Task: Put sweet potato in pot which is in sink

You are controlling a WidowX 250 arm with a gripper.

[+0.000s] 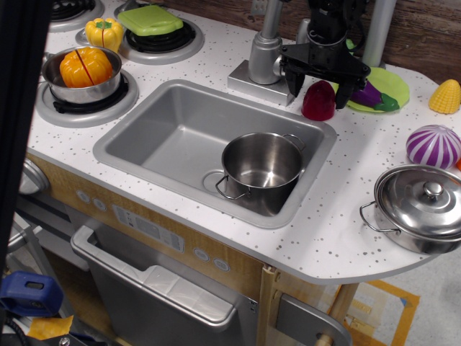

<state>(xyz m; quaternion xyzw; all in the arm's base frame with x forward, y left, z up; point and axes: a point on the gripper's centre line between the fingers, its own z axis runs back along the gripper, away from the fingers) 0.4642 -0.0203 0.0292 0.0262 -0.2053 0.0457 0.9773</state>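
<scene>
My gripper takes hold of the sweet potato by its upper part (320, 89) next, to put it in the pot in the sink.
The dark red sweet potato (318, 102) stands on the white counter just behind the sink's far right corner. My gripper (318, 88) hangs right over it, open, with one black finger on each side of its top; I cannot tell whether they touch it. The shiny steel pot (261, 170) with wire loop handles stands empty in the right part of the grey sink (162, 137), in front of the sweet potato.
The faucet (264, 58) stands left of the gripper. A green plate (392, 85) with a purple eggplant (369, 93) is on its right. Corn (445, 96), a striped ball (433, 145) and a lidded pot (421, 207) sit at the right. A pan with an orange pepper (83, 72) is on the left burner.
</scene>
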